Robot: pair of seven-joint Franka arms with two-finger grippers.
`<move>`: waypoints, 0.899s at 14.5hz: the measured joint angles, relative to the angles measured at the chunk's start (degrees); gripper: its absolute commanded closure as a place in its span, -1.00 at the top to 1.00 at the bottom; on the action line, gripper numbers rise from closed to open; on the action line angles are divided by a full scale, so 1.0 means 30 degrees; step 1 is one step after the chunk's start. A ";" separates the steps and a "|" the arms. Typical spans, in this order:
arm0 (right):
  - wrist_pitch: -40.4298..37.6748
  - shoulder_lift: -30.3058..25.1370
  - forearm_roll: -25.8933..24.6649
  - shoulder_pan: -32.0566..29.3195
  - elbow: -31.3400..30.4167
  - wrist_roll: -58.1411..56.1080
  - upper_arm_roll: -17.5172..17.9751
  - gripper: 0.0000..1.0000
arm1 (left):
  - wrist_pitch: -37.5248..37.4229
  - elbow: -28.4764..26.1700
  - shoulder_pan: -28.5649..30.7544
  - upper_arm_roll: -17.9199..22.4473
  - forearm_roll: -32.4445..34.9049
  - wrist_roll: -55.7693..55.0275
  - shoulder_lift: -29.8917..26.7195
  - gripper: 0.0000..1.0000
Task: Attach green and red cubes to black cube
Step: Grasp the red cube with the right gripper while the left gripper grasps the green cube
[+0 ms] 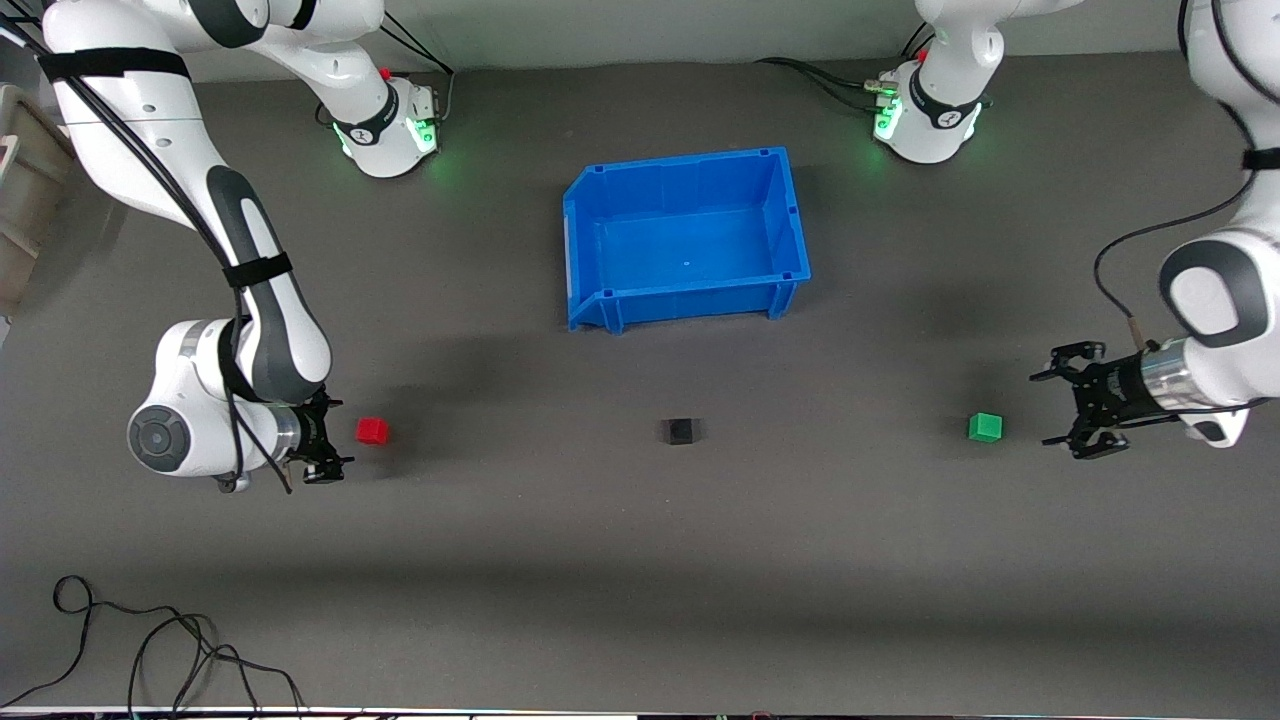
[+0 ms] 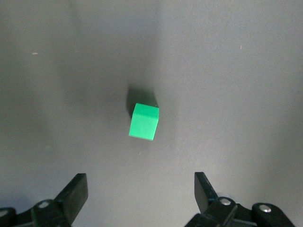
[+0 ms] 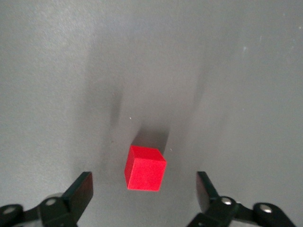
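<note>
The right gripper should next pick up the red cube (image 1: 372,431) by its opposite sides, so that one side of the red cube stays free to meet the black cube (image 1: 681,431).
The red cube (image 1: 372,431) sits on the grey mat toward the right arm's end. My right gripper (image 1: 338,433) is open and low just beside it; in the right wrist view the red cube (image 3: 145,168) lies just ahead of the open gripper (image 3: 144,182), untouched. The black cube (image 1: 681,431) sits mid-table, nearer the front camera than the blue bin. The green cube (image 1: 985,427) sits toward the left arm's end. My left gripper (image 1: 1052,408) is open beside it, a short gap away. In the left wrist view the green cube (image 2: 143,122) lies ahead of the open gripper (image 2: 140,182).
An empty blue bin (image 1: 790,215) stands between the arm bases and the black cube. Loose black cables (image 1: 150,645) lie at the table's near edge toward the right arm's end. A beige object (image 1: 20,200) shows at the edge by the right arm.
</note>
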 measured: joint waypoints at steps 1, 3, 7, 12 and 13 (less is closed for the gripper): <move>0.0028 0.0041 -0.0144 0.0164 -0.0056 0.0478 0.0017 0.85 | 0.0638 -0.0341 -0.0004 -0.0037 -0.0377 0.0632 0.0258 1.00; 0.0261 0.0266 -0.0930 0.0423 -0.0207 0.1515 0.0041 0.73 | 0.1478 -0.0749 -0.0017 -0.0114 -0.0860 0.1574 0.0735 1.00; 0.0823 0.1068 -0.1574 0.0966 -0.0302 0.2217 0.0067 0.44 | 0.2795 -0.1023 -0.0097 -0.0258 -0.1292 0.3609 0.1895 1.00; 0.0836 0.1321 -0.2036 0.0993 -0.0299 0.2233 -0.0025 0.45 | 0.3598 -0.1422 -0.0062 -0.0211 -0.3416 0.6898 0.2894 0.98; 0.0836 0.1321 -0.2332 0.0952 -0.0293 0.2233 -0.0052 0.45 | 0.3668 -0.1499 -0.0051 -0.0200 -0.3569 0.7143 0.2985 0.81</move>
